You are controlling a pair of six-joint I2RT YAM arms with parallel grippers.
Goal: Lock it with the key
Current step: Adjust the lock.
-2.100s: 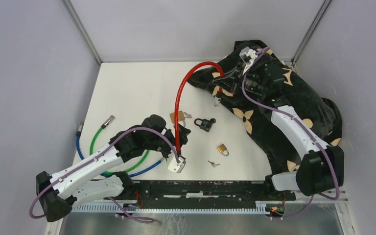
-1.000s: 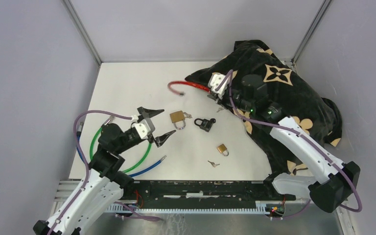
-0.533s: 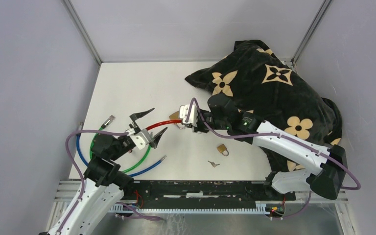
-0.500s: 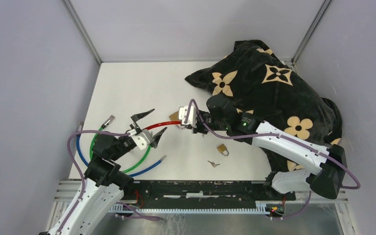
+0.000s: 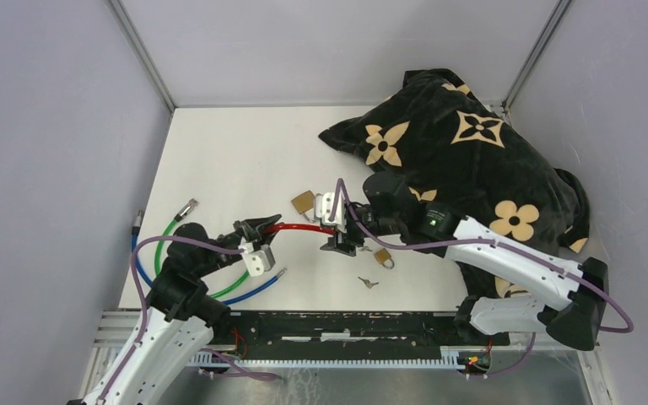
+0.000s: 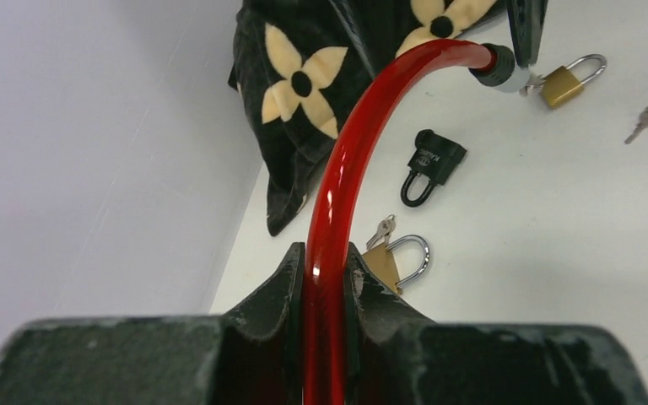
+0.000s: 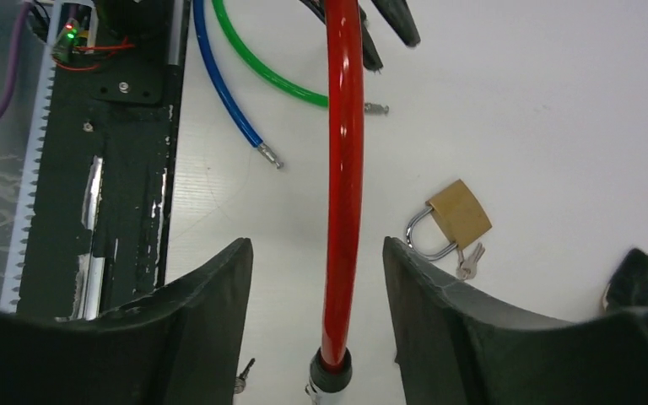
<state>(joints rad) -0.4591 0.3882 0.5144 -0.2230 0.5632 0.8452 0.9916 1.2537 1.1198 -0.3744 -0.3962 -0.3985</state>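
I will next use my right gripper to grab the red cable across its red body, short of the grey end cap. That end of the cable will stay free for locking.
A red cable is held in the air above the middle of the table between both grippers. My left gripper is shut on one end of it; in the left wrist view the jaws pinch the cable. My right gripper stands open around the other end, and its fingers do not touch the cable or its grey end cap. A brass padlock with keys in it lies just beyond. A smaller brass padlock and a loose key lie nearer. The black padlock shows only in the left wrist view.
A black cloth with tan flowers covers the back right of the table. A green cable and a blue cable curl at the near left by my left arm. Grey walls close in both sides.
My left gripper has shut on the red cable. My right gripper has opened off the cable's other end and moved much nearer and to the left.
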